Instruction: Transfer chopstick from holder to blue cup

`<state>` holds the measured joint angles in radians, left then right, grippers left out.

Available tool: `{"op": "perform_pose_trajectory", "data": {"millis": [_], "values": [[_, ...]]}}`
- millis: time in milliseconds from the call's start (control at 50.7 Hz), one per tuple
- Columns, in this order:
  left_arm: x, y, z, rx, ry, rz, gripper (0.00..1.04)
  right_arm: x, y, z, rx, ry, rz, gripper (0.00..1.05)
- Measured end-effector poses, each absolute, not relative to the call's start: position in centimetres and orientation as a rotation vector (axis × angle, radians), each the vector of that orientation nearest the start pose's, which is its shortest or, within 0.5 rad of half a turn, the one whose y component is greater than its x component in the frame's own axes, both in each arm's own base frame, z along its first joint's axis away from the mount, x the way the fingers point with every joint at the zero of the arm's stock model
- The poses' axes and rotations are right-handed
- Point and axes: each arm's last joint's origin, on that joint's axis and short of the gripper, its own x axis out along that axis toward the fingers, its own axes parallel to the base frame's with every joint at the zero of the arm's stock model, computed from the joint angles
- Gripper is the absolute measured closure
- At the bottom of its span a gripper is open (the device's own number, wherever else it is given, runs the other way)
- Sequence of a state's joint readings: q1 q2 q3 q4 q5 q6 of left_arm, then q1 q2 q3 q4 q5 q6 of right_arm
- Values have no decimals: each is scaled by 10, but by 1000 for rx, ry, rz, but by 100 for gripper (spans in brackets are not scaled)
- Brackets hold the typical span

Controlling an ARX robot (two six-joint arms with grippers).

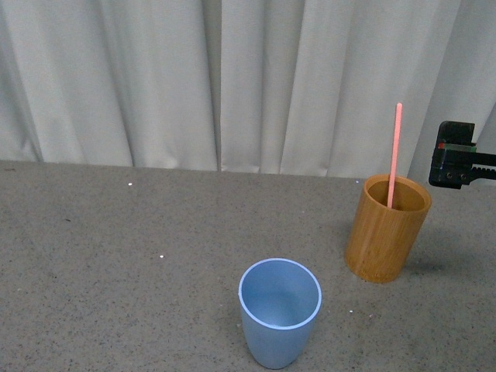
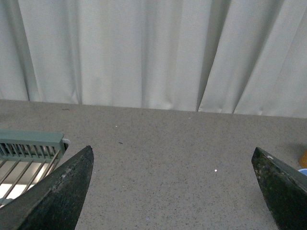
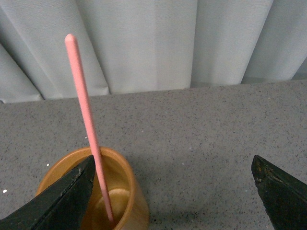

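I should next use my right gripper to grab the chopstick by its upright body above the holder's rim (image 3: 87,115), so that I can transfer it into the blue cup.
The salmon-pink chopstick (image 1: 394,155) stands nearly upright in the brown-orange wooden holder (image 1: 385,229) at the right of the table. The light-blue cup (image 1: 279,311) stands empty near the front, left of the holder. My right gripper (image 1: 459,164) is at the right edge, beside and a little above the holder's rim, open and empty. In the right wrist view the chopstick (image 3: 88,120) rises from the holder (image 3: 120,191) next to one of the two spread fingers (image 3: 67,196). My left gripper (image 2: 172,191) is open over bare table; it is out of the front view.
A grey speckled table (image 1: 139,256) runs back to a pale curtain (image 1: 232,77). A grey-green slatted rack (image 2: 29,153) lies by the left gripper in the left wrist view. A sliver of the holder and blue cup shows at that view's edge.
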<state>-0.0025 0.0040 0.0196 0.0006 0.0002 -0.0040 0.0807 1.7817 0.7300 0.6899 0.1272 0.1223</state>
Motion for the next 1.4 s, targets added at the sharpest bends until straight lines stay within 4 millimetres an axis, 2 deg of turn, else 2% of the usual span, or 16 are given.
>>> {"op": "perform_pose_trajectory", "data": {"millis": [474,948,1402], "values": [[97,0,170,-4,-16,-3,7,373,43,136,82,366,-126,10],[97,0,170,-4,-16,-3,7,400,74,136,17,331,-102,10],[97,0,170,-4,-16,-3,7,414,75,122,-7,352,-133,10]]}}
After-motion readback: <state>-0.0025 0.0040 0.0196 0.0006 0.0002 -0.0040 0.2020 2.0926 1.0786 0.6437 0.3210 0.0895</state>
